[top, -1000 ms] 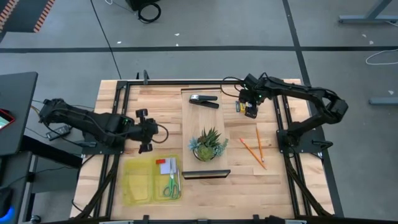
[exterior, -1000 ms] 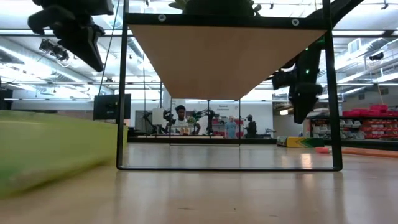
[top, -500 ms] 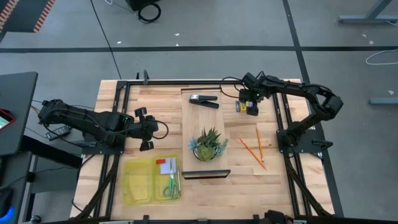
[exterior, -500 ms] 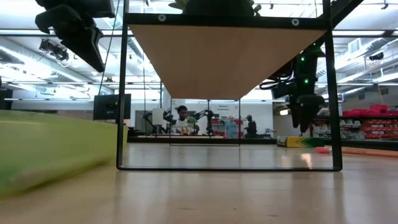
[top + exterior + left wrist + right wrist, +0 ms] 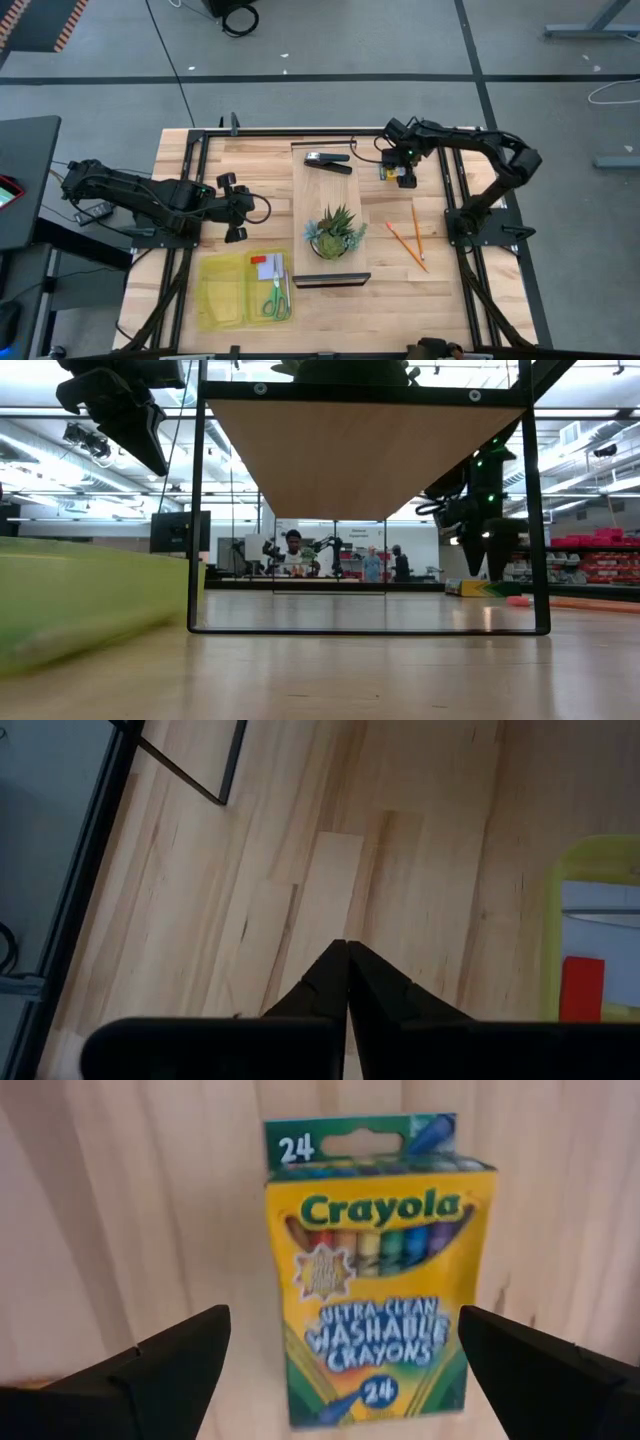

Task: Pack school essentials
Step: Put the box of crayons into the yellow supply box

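Observation:
The crayons need to be packed into the yellow tray [image 5: 245, 290]. My right gripper should next grab the crayon box by its narrow sides to do that.
The yellow-and-green crayon box [image 5: 375, 1280] lies flat on the table at the far right [image 5: 384, 172]. My right gripper [image 5: 342, 1325] hangs open just above it, pointing down, one finger on each side of the box and clear of it; the low view shows the gripper [image 5: 488, 555] above the table. Two orange pencils [image 5: 410, 240] lie on the table nearer the front. A yellow tray [image 5: 245, 290] at the front left holds the pale note pad [image 5: 268, 262], a red piece [image 5: 582, 990] and green-handled scissors [image 5: 276, 298]. My left gripper [image 5: 237, 212] waits shut above the table, beyond the tray.
A raised wooden shelf on a black frame [image 5: 330, 280] stands mid-table, carrying a spiky potted plant [image 5: 335, 232] and a black stapler [image 5: 328, 161]. Its black legs [image 5: 195, 510] stand between the two arms. Bare wood lies around the pencils.
My right gripper has sunk toward the crayon box and rolled about its own axis, its fingers now standing on either side of the box. The box has not moved.

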Robot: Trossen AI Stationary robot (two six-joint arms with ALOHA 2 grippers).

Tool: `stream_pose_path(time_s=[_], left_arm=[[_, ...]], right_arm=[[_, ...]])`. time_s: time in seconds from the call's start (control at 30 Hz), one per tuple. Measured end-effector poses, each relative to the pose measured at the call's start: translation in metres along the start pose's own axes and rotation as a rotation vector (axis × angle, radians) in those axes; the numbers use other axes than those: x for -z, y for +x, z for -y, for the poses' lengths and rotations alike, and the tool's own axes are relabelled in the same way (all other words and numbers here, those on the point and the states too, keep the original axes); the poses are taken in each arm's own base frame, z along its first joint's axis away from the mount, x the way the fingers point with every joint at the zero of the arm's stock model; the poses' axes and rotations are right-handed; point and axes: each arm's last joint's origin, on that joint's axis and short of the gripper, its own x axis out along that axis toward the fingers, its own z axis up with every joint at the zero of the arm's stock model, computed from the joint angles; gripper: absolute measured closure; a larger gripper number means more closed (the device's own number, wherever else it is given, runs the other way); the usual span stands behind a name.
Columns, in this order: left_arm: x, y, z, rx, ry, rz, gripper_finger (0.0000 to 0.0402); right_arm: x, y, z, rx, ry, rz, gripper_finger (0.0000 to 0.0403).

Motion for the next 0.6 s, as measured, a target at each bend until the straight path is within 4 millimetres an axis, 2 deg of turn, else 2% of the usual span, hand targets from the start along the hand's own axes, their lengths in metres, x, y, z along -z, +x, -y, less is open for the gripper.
stream_pose_path(time_s=[0.1,0.23,0.4,0.6], left_arm=[[0.0,0.0,0.0,0.01,-0.01,-0.004,0.0381],[0.001,0.0,0.001,0.033,-0.03,-0.013,0.0389],[0.001,0.0,0.001,0.033,-0.025,-0.013,0.0396],[0.001,0.0,0.001,0.033,-0.029,-0.014,0.0381]], right_arm=[[-0.006,0.004,0.005,-0.004,-0.001,-0.012,0.0003],[-0.01,-0.005,0.009,0.019,-0.002,0.023,0.0003],[-0.005,-0.003,0.018,-0.023,0.044,0.048,0.0003],[0.002,0.001,0.027,-0.08,0.091,0.088,0.0003]])
